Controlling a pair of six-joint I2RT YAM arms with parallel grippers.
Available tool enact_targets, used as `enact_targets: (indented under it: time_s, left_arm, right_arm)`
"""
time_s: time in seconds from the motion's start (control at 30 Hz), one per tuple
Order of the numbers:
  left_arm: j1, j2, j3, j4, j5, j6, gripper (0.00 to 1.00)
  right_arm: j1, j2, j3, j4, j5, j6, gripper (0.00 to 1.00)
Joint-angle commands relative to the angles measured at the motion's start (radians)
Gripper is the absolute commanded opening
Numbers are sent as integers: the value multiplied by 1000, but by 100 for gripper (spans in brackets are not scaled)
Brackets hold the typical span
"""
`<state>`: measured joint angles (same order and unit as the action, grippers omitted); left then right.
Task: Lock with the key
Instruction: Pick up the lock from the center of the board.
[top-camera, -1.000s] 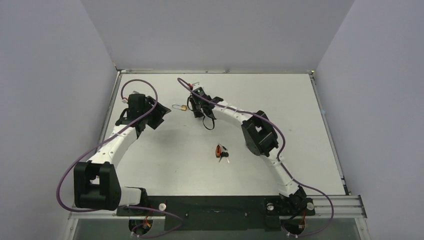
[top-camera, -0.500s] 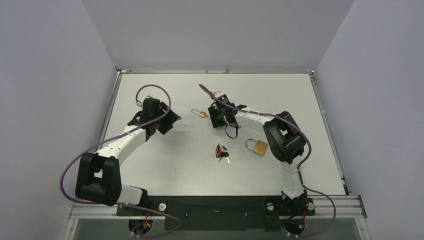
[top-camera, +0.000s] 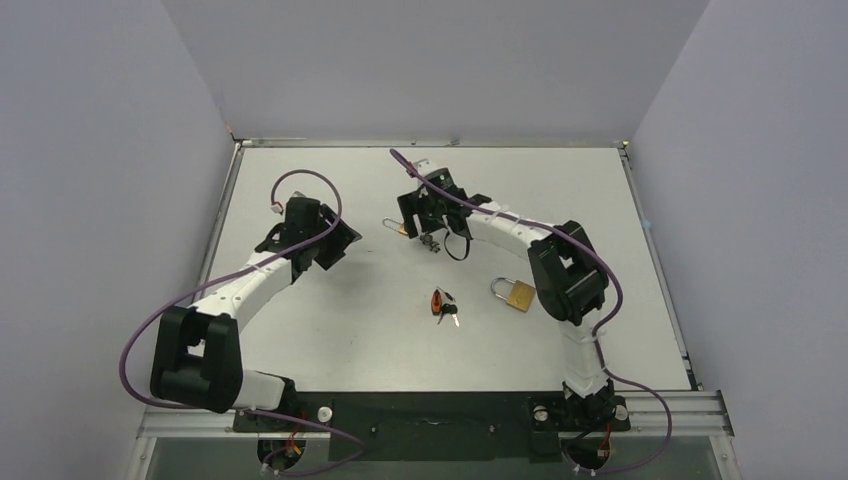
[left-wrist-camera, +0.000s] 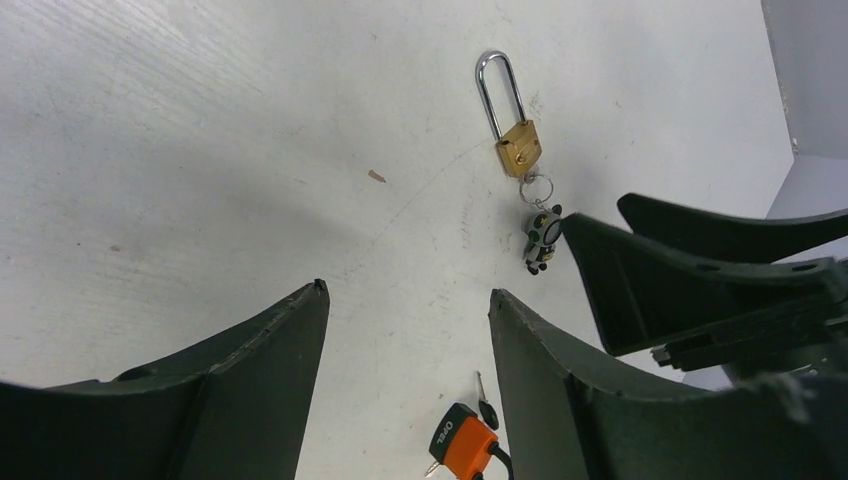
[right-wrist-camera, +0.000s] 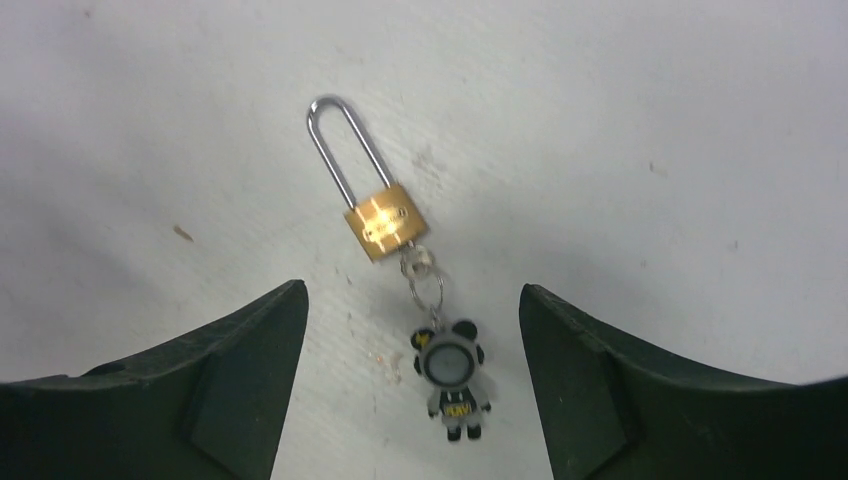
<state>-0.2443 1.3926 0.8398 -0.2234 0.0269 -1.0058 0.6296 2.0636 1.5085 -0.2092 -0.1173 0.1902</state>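
I will next grab the padlock with my right gripper by the sides of its brass body. The long shackle will stay free to hand over to my left gripper.
A small brass padlock with a long steel shackle lies flat on the white table. The key sits in its keyhole, and a ring joins it to a grey bear figure. My right gripper hovers open over the ring and figure, touching neither. From above, the padlock lies just left of the right gripper. My left gripper is open and empty, left of the padlock. Between its fingers the left gripper frames bare table and the orange and black key fob.
A larger brass padlock lies beside the right arm's elbow. An orange and black key fob with keys lies at mid table and also shows in the left wrist view as the fob. Grey walls enclose the table.
The right gripper dragged the small padlock to the right, then opened and let go of the key and figure. The left arm swung right early on and has since held still.
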Motion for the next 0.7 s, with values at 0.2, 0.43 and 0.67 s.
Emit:
enact_targets:
  time_s: [0.2, 0.43, 0.67]
  left_arm:
    - [65, -90, 6, -21, 16, 47, 58]
    - [93, -112, 7, -36, 34, 57, 58]
    - [101, -109, -2, -28, 41, 54, 58]
  right_arm:
    - [26, 246, 353, -103, -50, -92, 71]
    - [34, 304, 404, -130, -86, -107, 66]
    - [54, 266, 334, -117, -72, -115, 54]
